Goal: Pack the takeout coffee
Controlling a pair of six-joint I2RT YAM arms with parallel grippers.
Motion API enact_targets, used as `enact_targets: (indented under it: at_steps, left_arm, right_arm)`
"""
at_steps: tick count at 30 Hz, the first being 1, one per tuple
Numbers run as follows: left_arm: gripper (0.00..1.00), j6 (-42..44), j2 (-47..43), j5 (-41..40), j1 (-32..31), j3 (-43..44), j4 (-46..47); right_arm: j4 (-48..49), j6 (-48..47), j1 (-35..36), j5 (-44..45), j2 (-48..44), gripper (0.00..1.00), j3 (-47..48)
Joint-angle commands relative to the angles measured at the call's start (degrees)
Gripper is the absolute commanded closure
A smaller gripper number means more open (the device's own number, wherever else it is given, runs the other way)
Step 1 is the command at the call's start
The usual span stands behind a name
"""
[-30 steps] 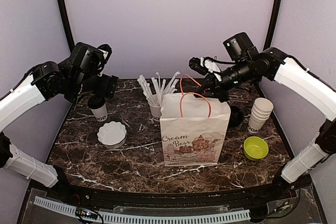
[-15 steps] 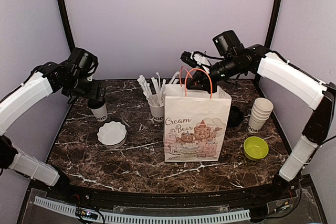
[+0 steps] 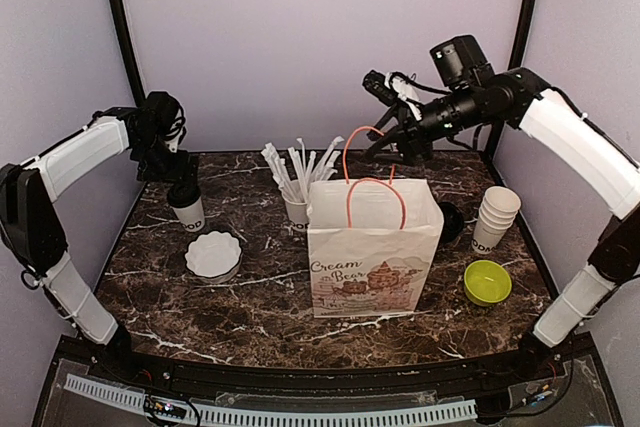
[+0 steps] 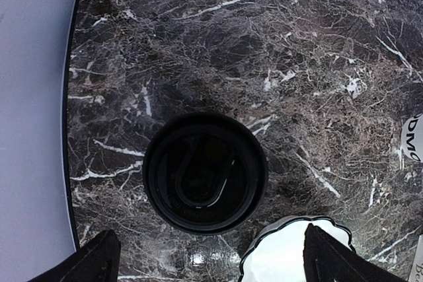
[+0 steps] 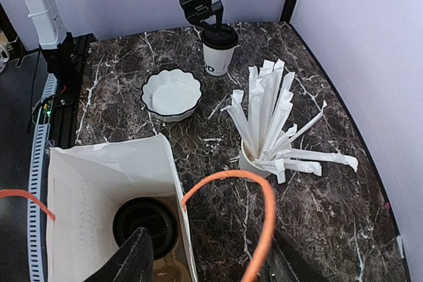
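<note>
The takeout coffee has a black lid and a white cup. I should grab it by its black lid (image 3: pixel 184 194) with my left gripper next, so the white cup stays free to go into the bag (image 3: pixel 372 257).
One takeout coffee (image 3: pixel 187 209), a white cup with a black lid (image 4: pixel 205 173), stands at the table's back left. My left gripper (image 3: pixel 182 179) hangs just above it, open, its fingertips (image 4: pixel 99 259) spread wider than the lid. A second takeout coffee (image 5: pixel 142 226) sits inside the white paper bag (image 3: pixel 372 257), only its black lid showing. My right gripper (image 3: pixel 388 142) is above the bag's back edge, open. The orange handle (image 5: pixel 264 196) loops loosely between its fingers (image 5: pixel 139 255), unclamped.
A white scalloped bowl (image 3: pixel 213 254) lies in front of the left coffee. A cup of wrapped straws (image 3: pixel 296 197) stands left of the bag. Stacked lidless cups (image 3: pixel 495 215), a green bowl (image 3: pixel 487 281) and a dark object (image 3: pixel 448 219) sit to the right.
My right gripper has opened and let the orange handle go; the bag has settled lower on the table. The left arm has come down, its open gripper now over the cup.
</note>
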Motion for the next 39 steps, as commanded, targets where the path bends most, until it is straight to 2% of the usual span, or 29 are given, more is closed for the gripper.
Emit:
enact_targets:
  at_steps: [1, 4, 6, 11, 15, 19, 39]
  left_arm:
    - [0.01, 2.4, 2.95, 3.42, 0.89, 3.08, -2.33]
    - [0.01, 2.8, 4.89, 2.36, 1.27, 4.82, -2.46]
    - [0.02, 2.89, 6.55, 1.42, 1.73, 6.45, -3.46]
    - [0.06, 3.66, 8.96, -0.42, 3.3, 8.41, -4.99]
    - [0.08, 3.95, 10.18, 1.84, 4.46, 8.58, -4.99]
    - [0.11, 4.12, 11.34, 5.0, 4.77, 9.3, -5.09]
    - [0.11, 3.65, 12.55, 6.57, 4.86, 8.12, -6.15]
  right_arm:
    - [-0.4, 0.12, -0.66, -1.09, -6.55, 0.42, -0.73]
    - [0.22, 0.59, -1.91, -1.28, -10.96, 0.33, -3.03]
    - [-1.4, 0.17, -3.66, -1.28, -12.88, 0.3, -4.06]
    - [-1.92, -1.4, -10.13, 2.04, -19.3, 0.28, -12.64]
    - [-0.47, -1.29, -13.72, 6.46, -22.4, 0.27, -19.39]
    - [0.52, -0.65, -15.88, 6.88, -23.79, 0.27, -23.53]
    - [2.21, -0.34, -16.34, 5.2, -22.71, 0.27, -25.05]
